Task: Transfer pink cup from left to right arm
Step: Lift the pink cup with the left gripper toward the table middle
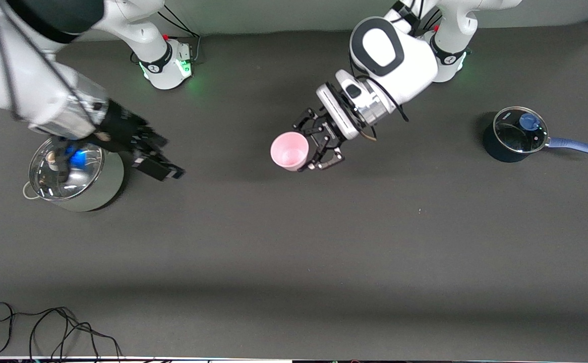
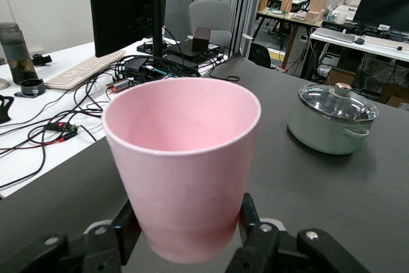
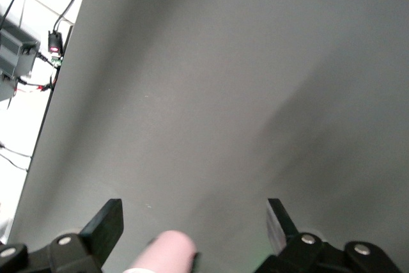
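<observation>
I should next grab the pink cup by its open rim (image 1: 290, 134) (image 3: 139, 270) with my right gripper, to take it over from my left gripper.
The pink cup (image 1: 289, 150) hangs in the air over the middle of the table, tipped with its mouth toward the front camera. My left gripper (image 1: 308, 144) is shut on its lower part. In the left wrist view the pink cup (image 2: 185, 158) fills the middle, and the left gripper (image 2: 185, 228) has a black finger (image 2: 126, 228) pressed on each side of the base. My right gripper (image 1: 168, 157) stands open over the table beside the steel pot, well apart from the cup. In the right wrist view the right gripper (image 3: 192, 222) is open and the pink cup (image 3: 163, 254) shows farther off.
A pale green pot with a glass lid (image 1: 74, 174) stands at the right arm's end, partly under the right arm; it shows in the left wrist view too (image 2: 332, 119). A dark blue saucepan with a lid (image 1: 516, 133) stands at the left arm's end. Black cables (image 1: 47, 327) lie near the front edge.
</observation>
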Action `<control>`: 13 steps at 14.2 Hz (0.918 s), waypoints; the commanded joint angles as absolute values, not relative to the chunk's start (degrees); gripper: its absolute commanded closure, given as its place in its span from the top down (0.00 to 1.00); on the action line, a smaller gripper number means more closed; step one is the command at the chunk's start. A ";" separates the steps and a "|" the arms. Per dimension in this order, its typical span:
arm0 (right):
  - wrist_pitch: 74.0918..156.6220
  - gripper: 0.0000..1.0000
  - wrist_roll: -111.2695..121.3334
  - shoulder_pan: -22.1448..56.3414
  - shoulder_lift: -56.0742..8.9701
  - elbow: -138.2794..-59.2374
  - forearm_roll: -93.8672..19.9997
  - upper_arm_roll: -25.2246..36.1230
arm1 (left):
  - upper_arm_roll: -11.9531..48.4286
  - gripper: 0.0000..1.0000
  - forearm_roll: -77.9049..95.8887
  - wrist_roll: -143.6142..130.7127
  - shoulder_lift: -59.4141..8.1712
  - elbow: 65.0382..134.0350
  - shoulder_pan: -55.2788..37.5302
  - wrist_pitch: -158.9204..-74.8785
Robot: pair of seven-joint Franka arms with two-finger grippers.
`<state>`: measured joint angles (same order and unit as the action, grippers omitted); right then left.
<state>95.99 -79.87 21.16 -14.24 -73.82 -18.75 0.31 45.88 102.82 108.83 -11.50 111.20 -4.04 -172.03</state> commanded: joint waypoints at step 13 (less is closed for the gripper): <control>96.24 0.99 -104.50 38.49 -21.88 -67.76 -15.73 0.97 | 46.93 0.40 104.41 106.52 -10.81 109.78 -3.69 -174.46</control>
<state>96.75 -102.81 37.52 -19.35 -69.81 -16.65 0.33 46.59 103.22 106.94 -11.34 110.21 -3.81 -173.76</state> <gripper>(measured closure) 0.004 0.348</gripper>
